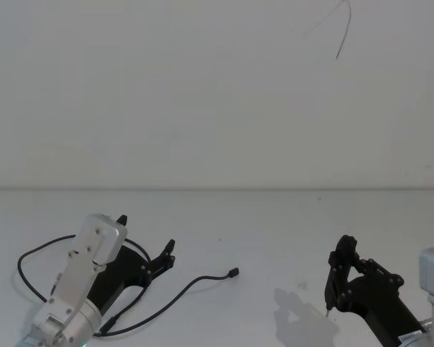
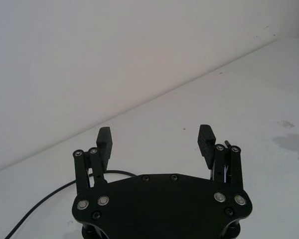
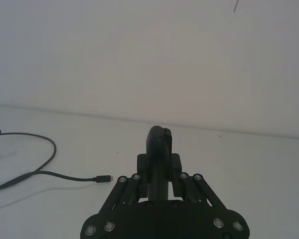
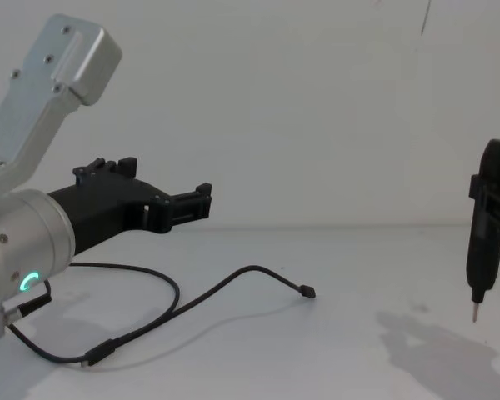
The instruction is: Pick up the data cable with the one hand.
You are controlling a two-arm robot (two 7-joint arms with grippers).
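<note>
My left gripper should grab the data cable next by its cord behind the plug (image 4: 238,274) to pick the cable up. That leaves the cable's small plug free.
The data cable (image 1: 233,272) is a thin black cord lying on the white table, looping left under my left arm. One small plug (image 4: 307,292) points toward the table's middle; another plug (image 4: 100,353) lies near the front. In the left wrist view the cable (image 2: 40,204) runs below the gripper body. My left gripper (image 1: 146,233), the flat black two-jaw one on the silver wrist, hovers above the loop, open, with nothing between its fingers (image 2: 104,142). My right gripper (image 1: 340,278) stands at the right, shut on an upright black pen-like tool (image 4: 486,225) whose metal tip points down.
The white table (image 1: 275,217) meets a plain white wall behind. A faint stain (image 4: 425,333) and the tool's shadow mark the table near the right arm. A thin wire (image 1: 343,32) hangs on the wall at upper right.
</note>
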